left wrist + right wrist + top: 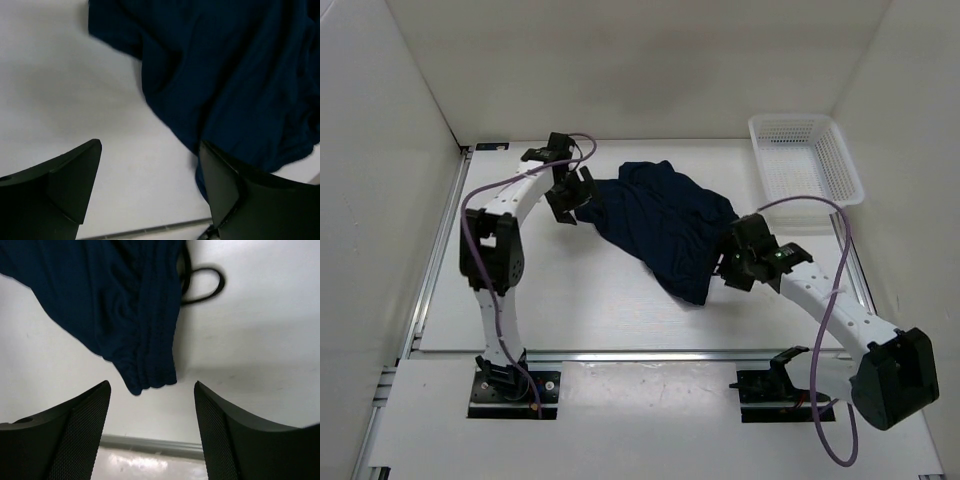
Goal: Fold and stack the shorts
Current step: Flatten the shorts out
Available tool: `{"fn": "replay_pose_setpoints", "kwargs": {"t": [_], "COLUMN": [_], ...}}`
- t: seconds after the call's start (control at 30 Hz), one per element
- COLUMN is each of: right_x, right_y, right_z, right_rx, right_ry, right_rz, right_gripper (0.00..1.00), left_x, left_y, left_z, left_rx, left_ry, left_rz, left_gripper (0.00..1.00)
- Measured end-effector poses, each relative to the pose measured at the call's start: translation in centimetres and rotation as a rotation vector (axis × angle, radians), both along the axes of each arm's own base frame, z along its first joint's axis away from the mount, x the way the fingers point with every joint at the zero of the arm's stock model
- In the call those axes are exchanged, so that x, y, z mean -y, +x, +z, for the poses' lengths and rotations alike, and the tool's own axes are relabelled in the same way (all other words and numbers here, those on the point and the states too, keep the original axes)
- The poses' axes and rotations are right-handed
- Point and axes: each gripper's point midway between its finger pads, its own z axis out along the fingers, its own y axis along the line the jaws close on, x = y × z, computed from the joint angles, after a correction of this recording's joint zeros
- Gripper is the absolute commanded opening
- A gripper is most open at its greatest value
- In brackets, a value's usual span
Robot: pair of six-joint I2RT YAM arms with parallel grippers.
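My right gripper is to grab the bunched waistband corner [695, 292] next, to stretch the shorts [665, 220] flat for folding.
The dark navy shorts [665, 220] lie crumpled in the middle of the white table. My left gripper [572, 200] is open at the shorts' left edge; in the left wrist view [150, 165] its right finger [225, 185] rests against the cloth [235, 75] and the left finger is over bare table. My right gripper [728, 262] is open at the shorts' right edge. In the right wrist view [152, 400] a bunched corner of the waistband [145, 360] lies just ahead of the open fingers, with the black drawstring loop [202, 285] beyond it.
A white mesh basket [805, 158] stands at the back right corner of the table. White walls close in the left, back and right sides. A metal rail [650, 355] runs along the table's near edge.
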Motion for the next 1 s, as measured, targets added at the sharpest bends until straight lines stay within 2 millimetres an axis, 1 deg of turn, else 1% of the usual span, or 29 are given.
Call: {"fn": "replay_pose_setpoints", "kwargs": {"t": [0.03,0.07,0.13,0.17,0.23,0.27,0.37,0.4,0.43,0.5,0.57,0.6,0.63,0.7,0.73,0.77,0.8,0.83,0.9,0.93,1.0], "right_x": [-0.3,-0.6,-1.2,-1.4,-1.8,-2.0,-3.1,-3.5,-3.8,-4.4,-4.8,-5.2,-5.5,-5.9,-6.0,-5.9,-5.8,-5.5,-5.0,-4.6,-3.5], "right_y": [-0.7,-1.3,-2.7,-3.1,-3.6,-3.6,-3.1,-3.0,-3.0,-3.6,-4.2,-4.2,-4.0,-3.8,-3.7,-3.2,-2.7,-1.9,0.6,2.4,6.4], "right_z": [-0.9,-1.8,-3.6,-4.2,-4.9,-5.0,-5.1,-5.4,-5.8,-7.0,-8.1,-8.2,-8.4,-8.8,-9.0,-9.1,-9.1,-8.9,-7.6,-6.5,-3.4], "right_rx": [-0.037,-0.073,-0.160,-0.191,-0.246,-0.257,-0.290,-0.302,-0.319,-0.369,-0.421,-0.432,-0.432,-0.439,-0.442,-0.432,-0.418,-0.406,-0.357,-0.312,-0.217], "right_ry": [0.049,0.093,0.186,0.225,0.308,0.342,0.447,0.476,0.504,0.533,0.532,0.538,0.542,0.537,0.527,0.512,0.494,0.470,0.442,0.436,0.431], "right_rz": [-0.008,-0.019,-0.049,-0.065,-0.108,-0.124,-0.170,-0.181,-0.195,-0.221,-0.240,-0.243,-0.241,-0.254,-0.264,-0.267,-0.272,-0.285,-0.298,-0.302,-0.305], "right_gripper": [0.76,0.80,0.83,0.84,0.86,0.88,0.88,0.88,0.88,0.84,0.77,0.65,0.57,0.34,0.11,0.02,0.00,0.00,0.00,0.00,0.00], "left_x": [0.2,0.4,0.6,0.7,0.5,0.5,0.3,0.2,0.3,0.2,0.2,0.2,0.2,0.1,0.0,-0.1,-0.2,-0.5,-1.3,-1.7,-3.0], "left_y": [0.9,1.6,2.5,2.6,2.1,1.7,1.7,1.7,1.8,2.1,2.2,2.3,2.3,2.3,2.3,2.3,2.2,2.2,2.3,2.4,3.5], "left_z": [-0.9,-1.9,-4.3,-5.6,-8.0,-8.6,-8.3,-8.3,-8.2,-8.1,-7.9,-7.8,-7.8,-7.8,-7.8,-7.7,-7.6,-7.5,-6.7,-6.2,-4.5], "left_rx": [-0.013,-0.029,-0.068,-0.094,-0.158,-0.187,-0.189,-0.188,-0.188,-0.181,-0.175,-0.173,-0.172,-0.173,-0.174,-0.175,-0.178,-0.180,-0.179,-0.176,-0.145], "left_ry": [0.001,0.004,0.013,0.020,0.034,0.034,0.036,0.040,0.038,0.039,0.039,0.038,0.038,0.038,0.038,0.038,0.039,0.038,0.037,0.036,0.027], "left_rz": [0.002,0.003,0.002,0.002,0.006,0.009,0.017,0.013,0.018,0.015,0.012,0.012,0.012,0.014,0.016,0.018,0.021,0.026,0.042,0.051,0.076], "left_gripper": [0.92,0.92,0.92,0.89,0.81,0.63,0.32,0.13,0.10,0.10,0.10,0.10,0.10,0.10,0.10,0.10,0.10,0.10,0.10,0.10,0.10]}}
